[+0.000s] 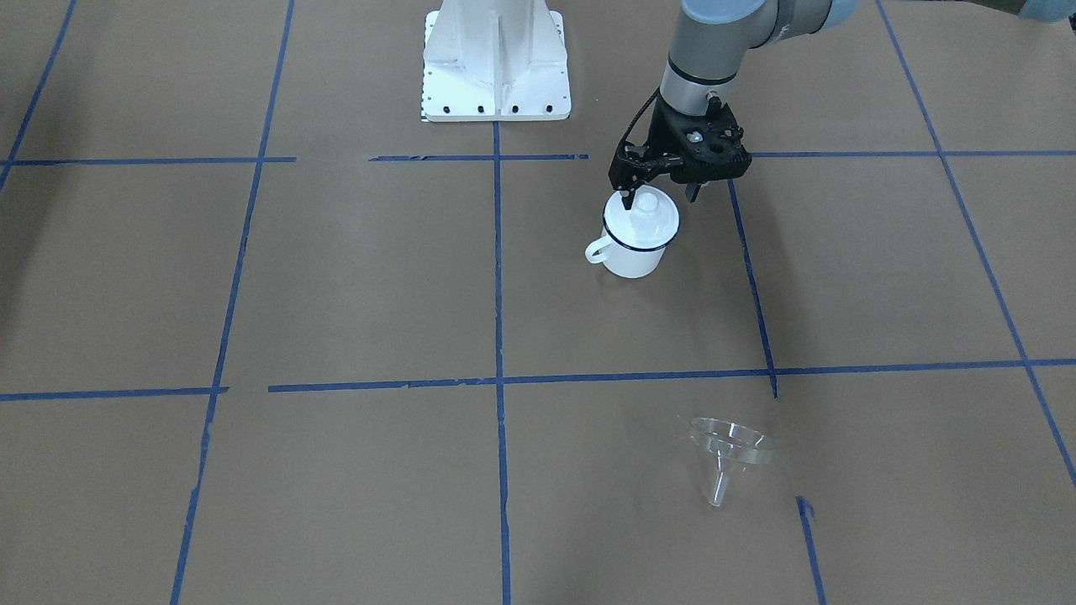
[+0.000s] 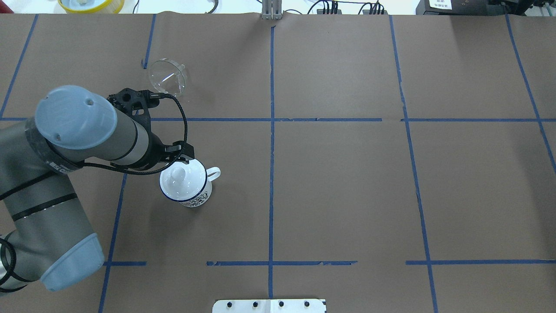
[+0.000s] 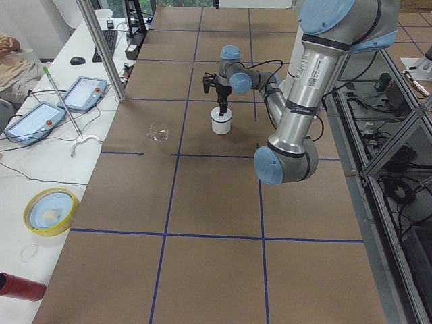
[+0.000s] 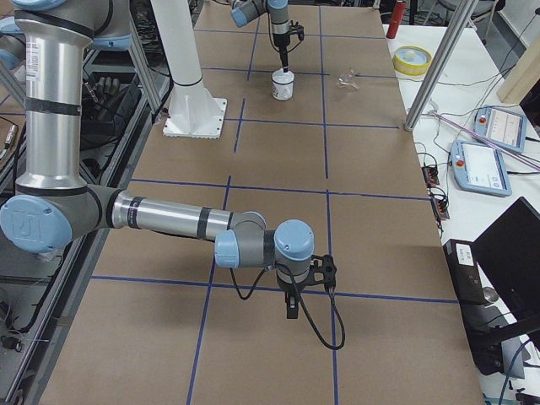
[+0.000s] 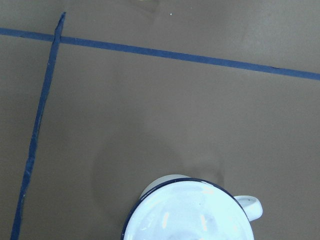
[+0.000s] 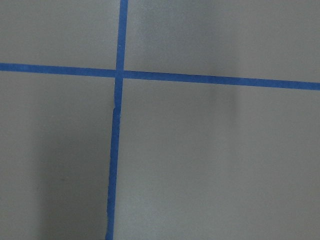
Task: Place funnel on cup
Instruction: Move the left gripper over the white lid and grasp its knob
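Note:
The left gripper grabs the lid by its narrow raised knob [image 1: 647,201] next, since the round lid spreads as wide as the cup's rim.
The white enamel cup [image 1: 632,250], with a blue rim line and its loop handle toward the view's left, stands upright on the brown table. A round white knobbed lid [image 1: 646,204] sits on it. My left gripper [image 1: 658,197] is open and hangs right above the lid, one finger on each side of the knob. The left wrist view shows the lidded cup [image 5: 187,215] at its bottom edge. The clear funnel [image 1: 730,449] lies on its side, well away from the cup; it also shows in the overhead view [image 2: 168,77]. My right gripper [image 4: 291,299] hangs over bare table far off; I cannot tell whether it is open.
The white robot base plate [image 1: 496,63] stands at the table's robot side. Blue tape lines [image 1: 498,277] divide the brown table. A yellow bowl [image 2: 91,4] sits beyond the far edge. Operator tablets [image 3: 86,91] lie on a side bench.

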You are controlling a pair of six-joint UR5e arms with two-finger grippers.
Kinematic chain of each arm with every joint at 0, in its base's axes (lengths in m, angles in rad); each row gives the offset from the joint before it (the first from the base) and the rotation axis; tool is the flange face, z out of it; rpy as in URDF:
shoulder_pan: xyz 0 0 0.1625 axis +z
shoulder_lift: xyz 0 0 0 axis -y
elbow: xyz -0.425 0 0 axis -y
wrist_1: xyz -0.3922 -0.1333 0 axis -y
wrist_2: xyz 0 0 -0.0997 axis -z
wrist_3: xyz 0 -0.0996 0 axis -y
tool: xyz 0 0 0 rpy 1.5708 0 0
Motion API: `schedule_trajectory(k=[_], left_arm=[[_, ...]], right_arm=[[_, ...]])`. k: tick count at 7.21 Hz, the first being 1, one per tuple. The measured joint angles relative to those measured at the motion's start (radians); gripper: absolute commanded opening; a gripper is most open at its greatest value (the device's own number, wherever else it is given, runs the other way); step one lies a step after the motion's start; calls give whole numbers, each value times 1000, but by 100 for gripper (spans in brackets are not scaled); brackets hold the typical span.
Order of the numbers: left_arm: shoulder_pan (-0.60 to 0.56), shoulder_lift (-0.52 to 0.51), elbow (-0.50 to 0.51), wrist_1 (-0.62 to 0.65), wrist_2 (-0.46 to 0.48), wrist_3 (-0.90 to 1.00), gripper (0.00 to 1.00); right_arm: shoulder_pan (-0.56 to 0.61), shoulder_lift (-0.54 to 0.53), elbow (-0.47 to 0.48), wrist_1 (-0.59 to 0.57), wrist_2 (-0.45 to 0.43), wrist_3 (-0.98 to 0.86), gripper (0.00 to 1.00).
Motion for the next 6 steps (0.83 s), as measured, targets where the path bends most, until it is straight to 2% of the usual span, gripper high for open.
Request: schedule_trajectory(k=[4,5,6], left_arm=[[8,-26,22,0,1,-7,99],[8,-35,33,-1,1,-7,85],[9,-39,38,-1,1,-7,62]], right_arm=[[0,0,0,0,0,0,100],[0,0,0,0,0,0,100],[0,0,0,0,0,0,100]])
